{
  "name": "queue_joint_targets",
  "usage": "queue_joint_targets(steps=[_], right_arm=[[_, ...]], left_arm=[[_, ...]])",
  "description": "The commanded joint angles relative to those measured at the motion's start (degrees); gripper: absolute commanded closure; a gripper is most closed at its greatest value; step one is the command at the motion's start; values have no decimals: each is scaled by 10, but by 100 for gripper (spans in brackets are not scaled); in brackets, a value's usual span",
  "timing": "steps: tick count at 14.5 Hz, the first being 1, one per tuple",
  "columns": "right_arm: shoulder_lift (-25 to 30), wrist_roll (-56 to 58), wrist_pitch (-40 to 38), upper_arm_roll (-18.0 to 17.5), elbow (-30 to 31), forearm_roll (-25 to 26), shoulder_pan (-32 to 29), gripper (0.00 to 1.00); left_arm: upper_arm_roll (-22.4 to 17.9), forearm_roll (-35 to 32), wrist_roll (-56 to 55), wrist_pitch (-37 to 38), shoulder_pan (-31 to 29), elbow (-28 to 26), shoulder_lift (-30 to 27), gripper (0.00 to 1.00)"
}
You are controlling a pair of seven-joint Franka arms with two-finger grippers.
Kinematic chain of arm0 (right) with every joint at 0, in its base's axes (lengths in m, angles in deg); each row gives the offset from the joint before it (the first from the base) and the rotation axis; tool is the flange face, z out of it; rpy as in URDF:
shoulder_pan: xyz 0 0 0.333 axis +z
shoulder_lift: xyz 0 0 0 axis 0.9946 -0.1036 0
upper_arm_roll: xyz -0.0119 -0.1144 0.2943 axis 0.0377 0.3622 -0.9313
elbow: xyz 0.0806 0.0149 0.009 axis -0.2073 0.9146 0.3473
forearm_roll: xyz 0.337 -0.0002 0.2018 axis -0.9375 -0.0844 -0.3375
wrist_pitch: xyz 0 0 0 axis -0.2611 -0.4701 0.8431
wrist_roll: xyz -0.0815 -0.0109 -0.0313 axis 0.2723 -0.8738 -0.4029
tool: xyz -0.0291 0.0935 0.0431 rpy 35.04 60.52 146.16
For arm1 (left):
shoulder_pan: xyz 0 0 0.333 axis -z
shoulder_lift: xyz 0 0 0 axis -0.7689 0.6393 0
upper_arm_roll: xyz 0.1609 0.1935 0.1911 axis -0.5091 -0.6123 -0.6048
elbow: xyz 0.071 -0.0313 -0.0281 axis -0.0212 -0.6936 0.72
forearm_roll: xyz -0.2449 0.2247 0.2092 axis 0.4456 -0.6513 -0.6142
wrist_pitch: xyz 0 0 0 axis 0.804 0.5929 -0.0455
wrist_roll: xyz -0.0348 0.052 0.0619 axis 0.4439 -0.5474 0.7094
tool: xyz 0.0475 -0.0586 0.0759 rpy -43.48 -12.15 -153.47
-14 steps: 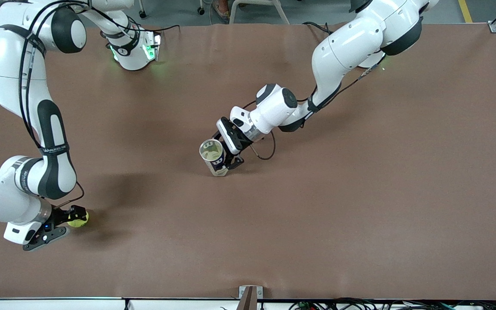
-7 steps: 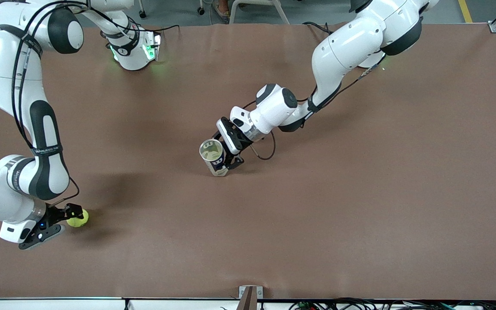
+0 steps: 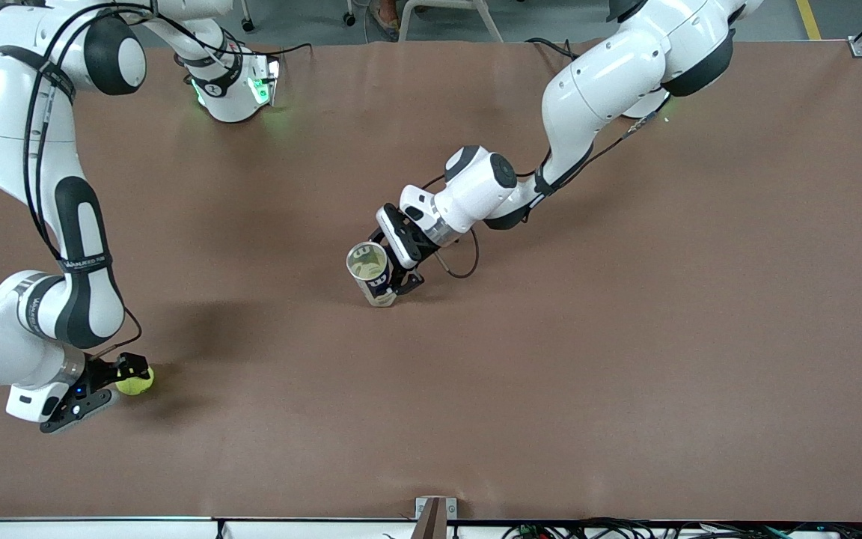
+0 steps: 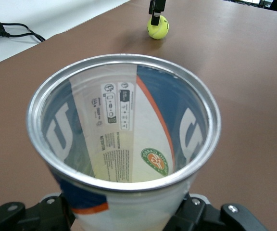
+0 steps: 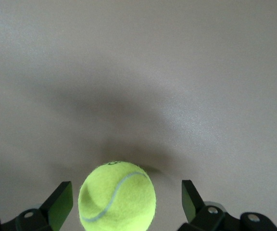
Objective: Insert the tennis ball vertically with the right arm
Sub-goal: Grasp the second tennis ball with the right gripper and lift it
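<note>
I will insert the tennis ball (image 3: 137, 385) vertically into the can (image 3: 371, 272), so next I will grab it by its fuzzy sides with my right gripper.
A yellow-green tennis ball (image 3: 137, 385) lies on the brown table (image 3: 551, 374) near the right arm's end, close to the front camera. My right gripper (image 3: 124, 380) is low at the ball, open, its fingers either side of it; in the right wrist view the ball (image 5: 117, 197) sits between the fingers (image 5: 61, 202) with a gap on one side. My left gripper (image 3: 395, 271) is shut on an open tennis ball can (image 3: 371, 275) that stands upright mid-table. The left wrist view looks into the empty can (image 4: 129, 134) and shows the ball (image 4: 157, 27) farther off.
The arms' bases stand at the table's back edge. A black cable loops beside the left wrist (image 3: 465, 262). A bracket (image 3: 435, 509) sits at the table's front edge. Bare table lies between the can and the ball.
My right gripper drew slightly away from the ball toward the table's end, then came back to it. The ball, the can and the left arm have not moved.
</note>
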State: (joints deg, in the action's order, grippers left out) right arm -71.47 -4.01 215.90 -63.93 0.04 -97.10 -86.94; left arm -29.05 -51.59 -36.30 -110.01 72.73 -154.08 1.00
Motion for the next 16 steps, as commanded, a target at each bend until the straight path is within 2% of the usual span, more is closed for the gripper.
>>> queue_joint_targets(steps=[1, 7, 8, 9, 10, 11, 13, 14, 16], right_arm=[[-2, 12, 13, -4, 4, -6, -4, 0], [-1, 45, 39, -4, 27, -7, -4, 2], [-1, 46, 39, -4, 27, -6, -3, 8], [-1, 53, 40, -4, 27, -6, -5, 20], [-2, 69, 41, -4, 27, -6, -6, 32], [-2, 79, 41, -4, 27, -7, -8, 54], [0, 77, 38, -4, 26, -6, -5, 76], [5, 74, 27, -4, 24, -7, 0, 78], [23, 64, -57, -12, 11, -10, 5, 81]], left_arm=[[-12, 9, -5, 8, 12, 1, 7, 23], [-14, 9, -6, 8, 15, 4, 7, 23], [-15, 7, -5, 8, 15, 5, 7, 23], [-15, 7, -4, 8, 15, 9, 8, 23], [-16, 7, -4, 8, 16, 10, 8, 23], [-16, 6, -5, 8, 17, 11, 8, 23], [-16, 6, -5, 8, 18, 10, 8, 23], [-16, 6, -4, 8, 18, 10, 8, 23], [-16, 7, -5, 8, 18, 10, 8, 23]])
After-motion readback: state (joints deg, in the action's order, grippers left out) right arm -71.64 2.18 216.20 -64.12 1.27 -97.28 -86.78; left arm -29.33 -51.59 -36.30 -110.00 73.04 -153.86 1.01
